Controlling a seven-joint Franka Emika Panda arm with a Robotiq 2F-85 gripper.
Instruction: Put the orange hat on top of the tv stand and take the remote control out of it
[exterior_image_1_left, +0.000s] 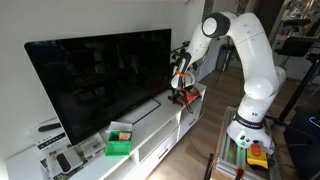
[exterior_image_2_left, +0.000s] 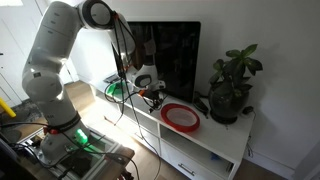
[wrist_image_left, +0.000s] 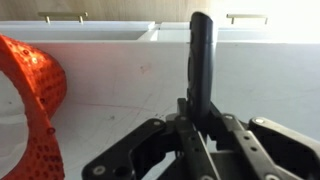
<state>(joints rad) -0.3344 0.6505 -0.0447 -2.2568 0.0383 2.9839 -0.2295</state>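
Observation:
I need to lower the remote control with my gripper next and then let it go. The remote control is still upright above the tv stand, and it would tip over onto the stand if I opened now.
My gripper (wrist_image_left: 197, 105) is shut on a slim dark remote control (wrist_image_left: 201, 60), which stands upright between the fingers above the white tv stand (wrist_image_left: 110, 70). The orange hat (wrist_image_left: 30, 100), sequinned and open side up, lies on the stand's top just left of the gripper. In both exterior views the gripper (exterior_image_1_left: 182, 85) (exterior_image_2_left: 148, 87) hovers over the tv stand (exterior_image_1_left: 150, 125) (exterior_image_2_left: 215, 140) beside the TV's edge. There the orange hat (exterior_image_1_left: 188, 97) (exterior_image_2_left: 181, 117) rests on the top close by.
A large black TV (exterior_image_1_left: 100, 80) (exterior_image_2_left: 165, 55) stands on the stand. A green box (exterior_image_1_left: 119, 143) and small devices (exterior_image_1_left: 60, 158) sit in front of it. A potted plant (exterior_image_2_left: 232, 85) occupies one end of the stand.

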